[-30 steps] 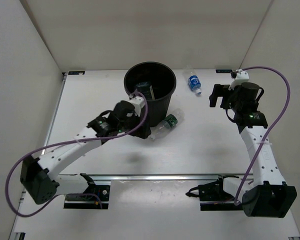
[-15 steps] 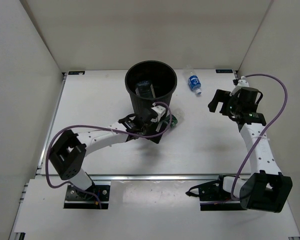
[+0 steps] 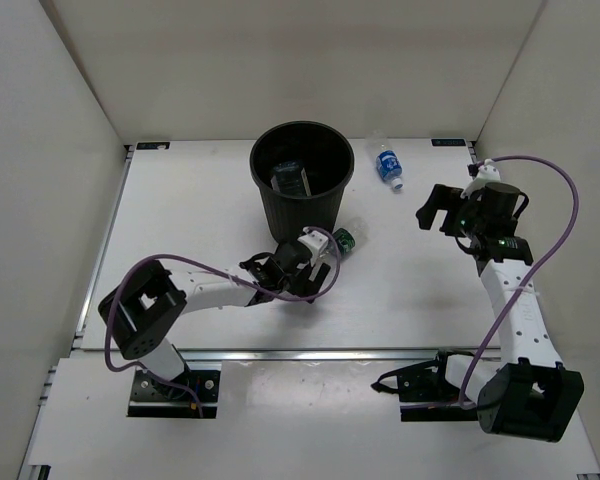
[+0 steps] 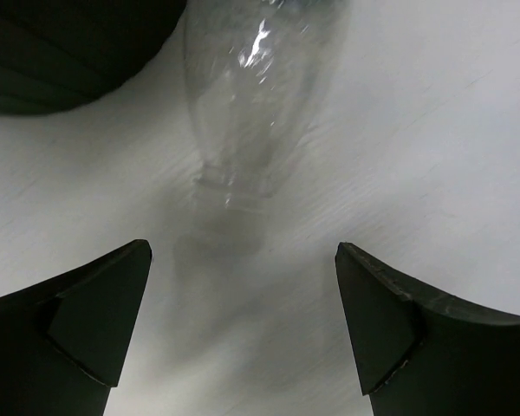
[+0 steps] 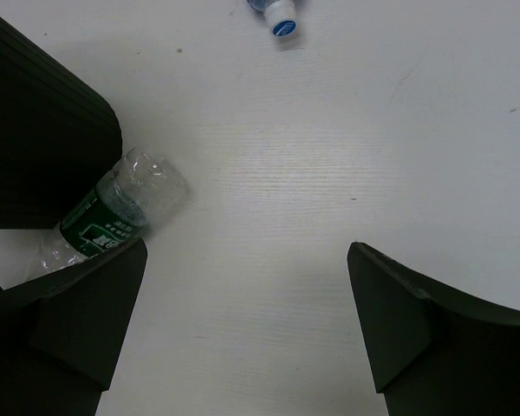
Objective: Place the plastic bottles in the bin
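The left gripper grabs the green-labelled bottle by its capped neck next, and this leaves the bottle's wide body free to enter the bin (image 3: 330,196).
The black bin (image 3: 330,196) stands upright at the back middle, with one clear bottle (image 3: 290,181) lying inside it. The green-labelled bottle (image 3: 343,238) lies on the table against the bin's base. It also shows in the left wrist view (image 4: 251,95) and the right wrist view (image 5: 113,212). My left gripper (image 3: 318,262) is open and empty, low over the table, just short of that bottle's neck end. The blue-labelled bottle (image 3: 385,163) lies to the right of the bin. My right gripper (image 3: 432,208) is open and empty, raised to the right of both loose bottles.
White walls enclose the table on the left, back and right. The bin's wall (image 4: 61,52) sits close behind my left gripper (image 4: 243,295). In the right wrist view the bin (image 5: 35,130) is at the left and the blue bottle's cap (image 5: 282,26) at the top.
My left gripper came down low to the table beside the green-labelled bottle. My right gripper lowered slightly.
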Motion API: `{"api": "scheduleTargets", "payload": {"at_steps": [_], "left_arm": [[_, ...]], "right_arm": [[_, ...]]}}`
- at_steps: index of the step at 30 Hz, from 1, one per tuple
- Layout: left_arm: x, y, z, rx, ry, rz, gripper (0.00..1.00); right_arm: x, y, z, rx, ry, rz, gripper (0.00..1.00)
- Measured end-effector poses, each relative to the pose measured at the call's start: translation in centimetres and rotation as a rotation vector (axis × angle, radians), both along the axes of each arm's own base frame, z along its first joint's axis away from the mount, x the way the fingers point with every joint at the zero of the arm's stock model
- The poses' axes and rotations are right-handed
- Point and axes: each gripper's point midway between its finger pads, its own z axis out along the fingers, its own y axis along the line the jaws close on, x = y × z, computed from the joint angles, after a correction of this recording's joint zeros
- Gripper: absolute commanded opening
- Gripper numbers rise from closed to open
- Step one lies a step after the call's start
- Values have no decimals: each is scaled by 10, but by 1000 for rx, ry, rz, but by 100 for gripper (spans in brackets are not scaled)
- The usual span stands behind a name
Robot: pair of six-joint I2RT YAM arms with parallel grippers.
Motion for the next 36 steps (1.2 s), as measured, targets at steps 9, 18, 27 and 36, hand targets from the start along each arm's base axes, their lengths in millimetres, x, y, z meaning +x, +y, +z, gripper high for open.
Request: {"api": "scheduleTargets", "payload": {"at_steps": [9, 18, 27, 36], "left_arm": [[19, -24, 19, -118, -113, -14, 92], [22, -27, -17, -41, -80, -27, 72], [22, -34, -12, -64, -84, -47, 34], [15, -58, 11, -109, -98, -119, 0]], "right_arm": [[0, 0, 4, -19, -20, 12, 99], [-2, -10, 12, -50, -53, -22, 99], [-10, -46, 21, -141, -78, -189, 99], [-45, -101, 6, -191, -8, -480, 99]]}}
